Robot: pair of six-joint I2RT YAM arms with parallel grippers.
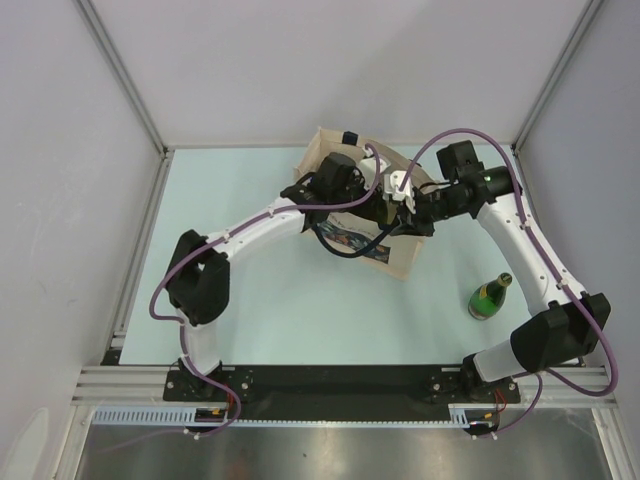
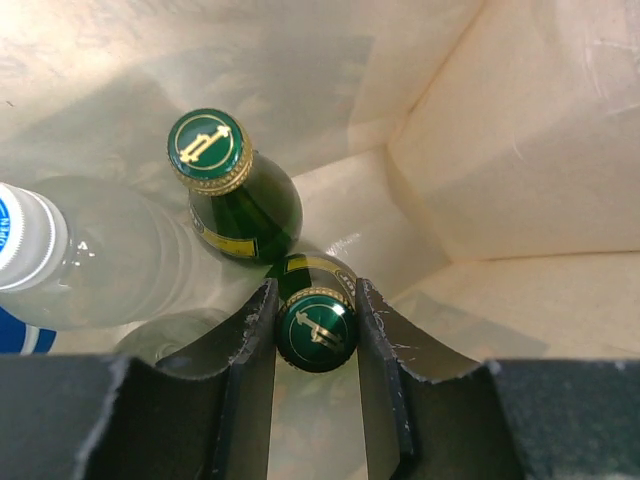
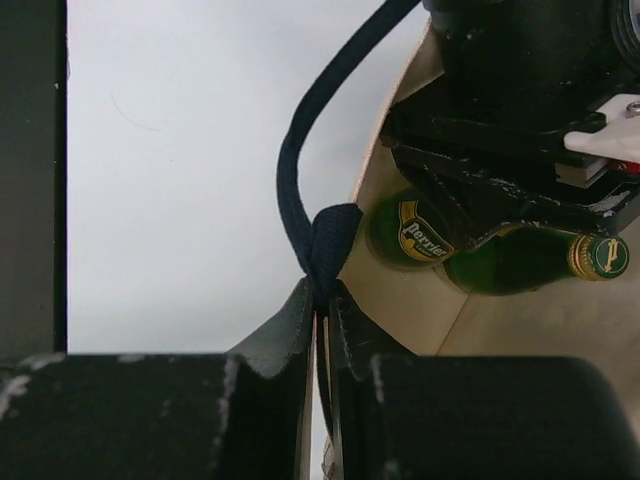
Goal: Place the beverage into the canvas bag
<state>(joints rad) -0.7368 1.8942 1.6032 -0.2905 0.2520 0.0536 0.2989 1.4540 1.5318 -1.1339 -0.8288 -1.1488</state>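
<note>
The Perrier bottle (image 2: 316, 335) is inside the bag, right beside the second green bottle, and would stay there, so my left gripper should open now.
The beige canvas bag (image 1: 400, 258) stands upright at the table's far middle. My left gripper (image 2: 315, 292) reaches down inside it, shut on the gold-rimmed cap of a green Perrier bottle (image 2: 316, 335), the beverage. Just ahead in the bag stand a second green bottle (image 2: 240, 200) and a clear plastic bottle with a white cap (image 2: 30, 240). My right gripper (image 3: 322, 290) is shut on the bag's navy handle (image 3: 300, 160) at the rim, holding that side up. In the top view both grippers meet over the bag's mouth, the left gripper (image 1: 372, 200) beside the right gripper (image 1: 405, 205).
Another green bottle (image 1: 490, 297) stands on the pale green table (image 1: 260, 300) to the right, near my right arm's elbow. The bag's inner walls (image 2: 520, 150) close in around the left gripper. White enclosure walls and metal posts border the table.
</note>
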